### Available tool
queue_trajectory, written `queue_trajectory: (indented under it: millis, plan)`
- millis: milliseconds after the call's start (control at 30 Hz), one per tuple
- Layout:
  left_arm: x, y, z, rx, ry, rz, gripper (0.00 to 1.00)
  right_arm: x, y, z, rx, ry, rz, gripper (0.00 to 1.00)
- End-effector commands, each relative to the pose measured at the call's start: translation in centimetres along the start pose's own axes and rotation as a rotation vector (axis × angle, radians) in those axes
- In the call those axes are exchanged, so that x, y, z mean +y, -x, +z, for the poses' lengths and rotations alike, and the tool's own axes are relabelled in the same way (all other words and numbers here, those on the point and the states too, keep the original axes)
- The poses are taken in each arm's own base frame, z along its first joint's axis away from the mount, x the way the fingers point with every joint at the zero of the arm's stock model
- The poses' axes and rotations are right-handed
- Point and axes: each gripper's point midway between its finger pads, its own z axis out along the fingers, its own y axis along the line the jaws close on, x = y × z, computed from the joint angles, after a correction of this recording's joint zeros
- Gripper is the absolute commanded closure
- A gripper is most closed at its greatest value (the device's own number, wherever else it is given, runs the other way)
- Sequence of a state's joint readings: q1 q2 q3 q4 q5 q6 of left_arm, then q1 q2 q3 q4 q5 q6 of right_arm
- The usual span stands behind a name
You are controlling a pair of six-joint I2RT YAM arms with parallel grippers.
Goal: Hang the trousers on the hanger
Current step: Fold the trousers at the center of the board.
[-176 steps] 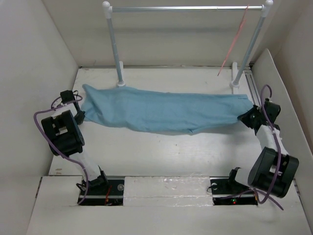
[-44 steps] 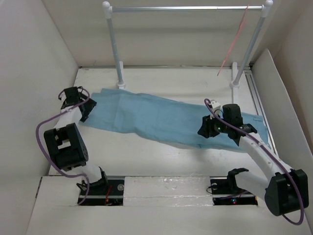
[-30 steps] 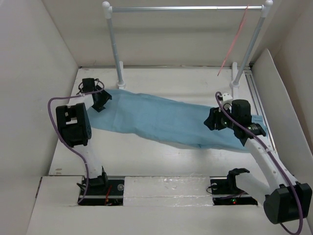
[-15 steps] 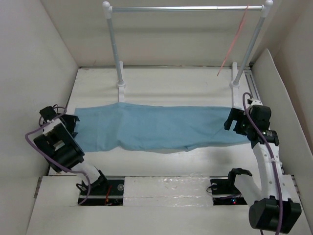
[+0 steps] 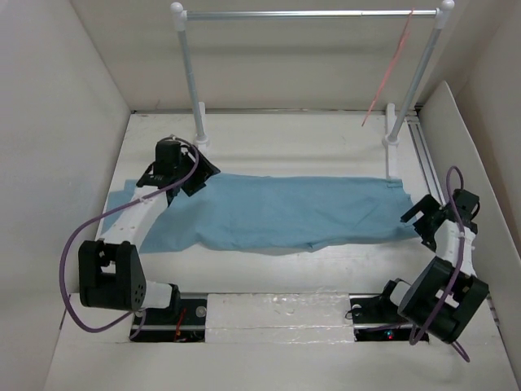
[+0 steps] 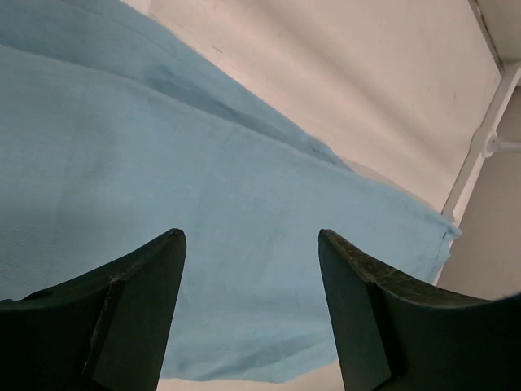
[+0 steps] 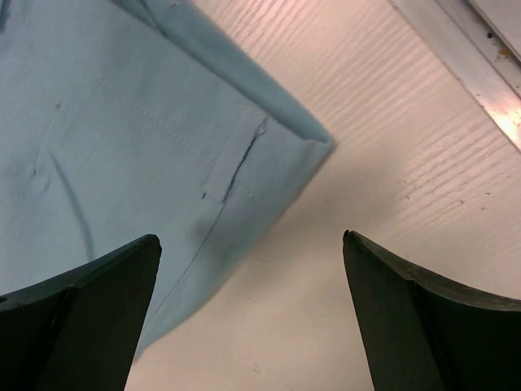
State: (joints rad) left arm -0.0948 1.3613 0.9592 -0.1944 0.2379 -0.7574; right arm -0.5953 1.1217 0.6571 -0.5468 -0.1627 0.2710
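Note:
My right gripper pinches the hemmed end edge [image 5: 410,209] next, to fold the light blue trousers [image 5: 285,210] for the hanger.
The light blue trousers [image 5: 285,210] lie flat across the table, from left to right. My left gripper [image 5: 198,177] hovers over their upper left part. In the left wrist view it [image 6: 251,236] stands open, with only the cloth [image 6: 203,163] below and nothing between the fingers. My right gripper [image 5: 413,218] is just off the trousers' right end. Seen from the right wrist, it [image 7: 251,239] is wide open over the cloth's end edge, and the cloth's hemmed corner [image 7: 163,138] lies just beyond the fingers. The thin pink-red hanger [image 5: 389,72] hangs from the rail at the back right, apart from both grippers.
A silver rail [image 5: 309,14] on two white-knobbed posts [image 5: 190,81] [image 5: 417,77] spans the back of the table. White walls close in left and back. A slanted white panel [image 5: 460,147] and a metal track [image 5: 423,155] run along the right side.
The left arm has swung from the trousers' far left end up and right, over the cloth. The right gripper has backed off the right end toward the near right, standing wide open.

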Motion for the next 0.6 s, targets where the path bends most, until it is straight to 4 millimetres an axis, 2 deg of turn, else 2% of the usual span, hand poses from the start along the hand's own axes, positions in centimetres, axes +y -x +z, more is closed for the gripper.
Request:
queue_trajectory:
  millis: [0,67,200,233,333,367,467,533,567]
  plan:
    - [0.8,-2.1,-0.1,0.035,0.007,0.017,0.37,-0.4,2.2,1.0,-0.085,0.012,0.086,0.01]
    - [2.1,-3.6,0.1,0.061,0.02,0.044,0.37,-0.8,2.5,2.1,-0.09,0.008,0.111,0.01]
    - [4.7,-4.9,0.1,0.079,0.09,0.09,0.37,-0.5,2.3,4.5,-0.044,0.034,0.149,0.0]
    - [5.5,-5.4,0.1,0.089,0.103,0.104,0.37,-0.3,2.3,5.8,-0.015,0.05,0.164,0.0]
    - [6.3,-5.9,0.0,0.097,0.124,0.108,0.37,0.0,2.3,6.7,0.007,0.058,0.172,0.08]
    - [6.7,-6.1,0.0,0.101,0.132,0.106,0.37,0.3,2.3,7.0,0.012,0.077,0.174,0.23]
    - [7.6,-6.7,-0.1,0.116,0.146,0.097,0.37,0.4,2.8,7.3,0.006,0.117,0.189,0.9]
    - [8.2,-7.3,-0.2,0.126,0.158,0.099,0.37,0.4,4.6,6.3,-0.046,0.14,0.165,1.0]
    - [8.4,-7.4,-0.2,0.126,0.158,0.104,0.37,0.5,6.3,4.6,-0.109,0.142,0.141,1.0]
